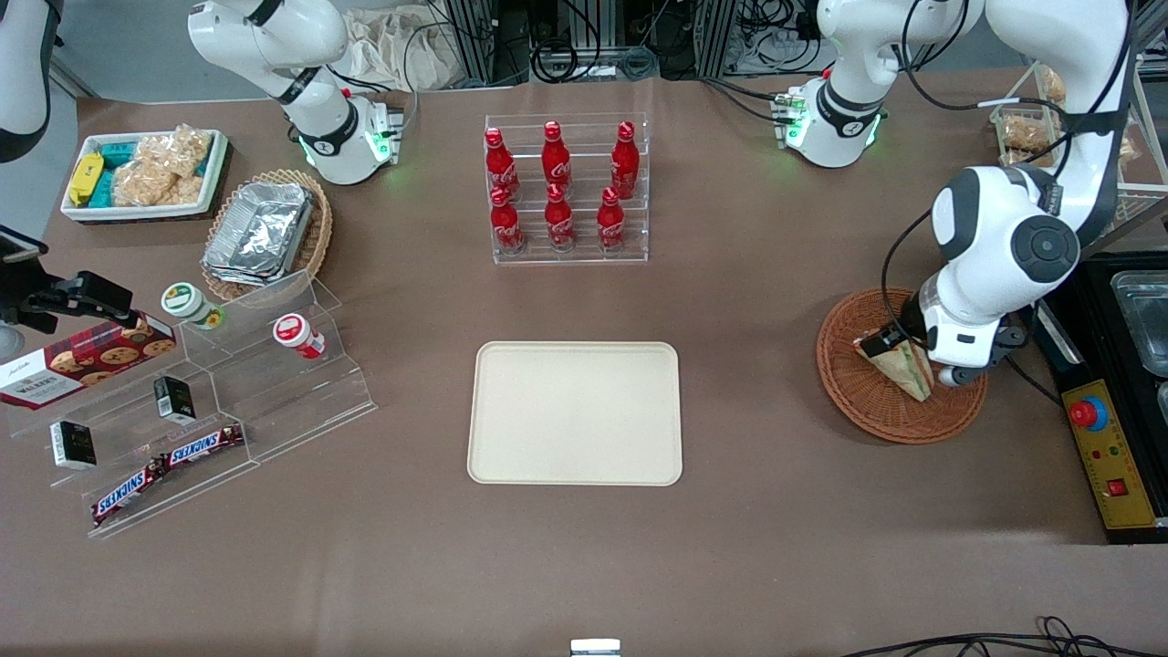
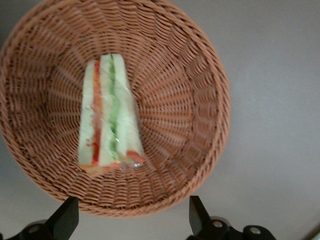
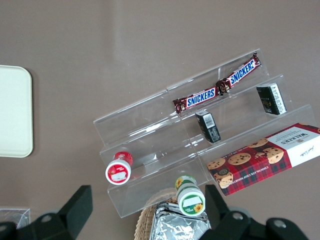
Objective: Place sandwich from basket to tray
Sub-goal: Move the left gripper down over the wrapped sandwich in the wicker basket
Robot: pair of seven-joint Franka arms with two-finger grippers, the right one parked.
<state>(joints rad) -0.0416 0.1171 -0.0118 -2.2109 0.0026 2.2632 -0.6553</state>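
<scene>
My gripper will next grab the sandwich by its wider end (image 2: 111, 154). Then it can move the sandwich onto the tray.
The sandwich (image 1: 902, 372), a clear-wrapped wedge with green and orange-red layers, lies in the round reddish-brown wicker basket (image 1: 858, 401) toward the working arm's end of the table. My gripper (image 1: 912, 354) hangs just above the basket, over the sandwich. In the left wrist view the sandwich (image 2: 107, 115) rests on the basket (image 2: 185, 100) floor. The gripper (image 2: 132, 220) is open, its black fingertips (image 2: 197, 212) spread wide over the basket's rim, holding nothing. The cream tray (image 1: 575, 412) sits bare at mid-table, nearer the front camera than the bottle rack.
A clear rack of red cola bottles (image 1: 566, 192) stands mid-table. Toward the parked arm's end are an acrylic step shelf (image 1: 301, 401) with snacks, a tan basket of foil containers (image 1: 265, 233) and a white bin (image 1: 141, 173). A control box (image 1: 1104, 447) lies beside the basket.
</scene>
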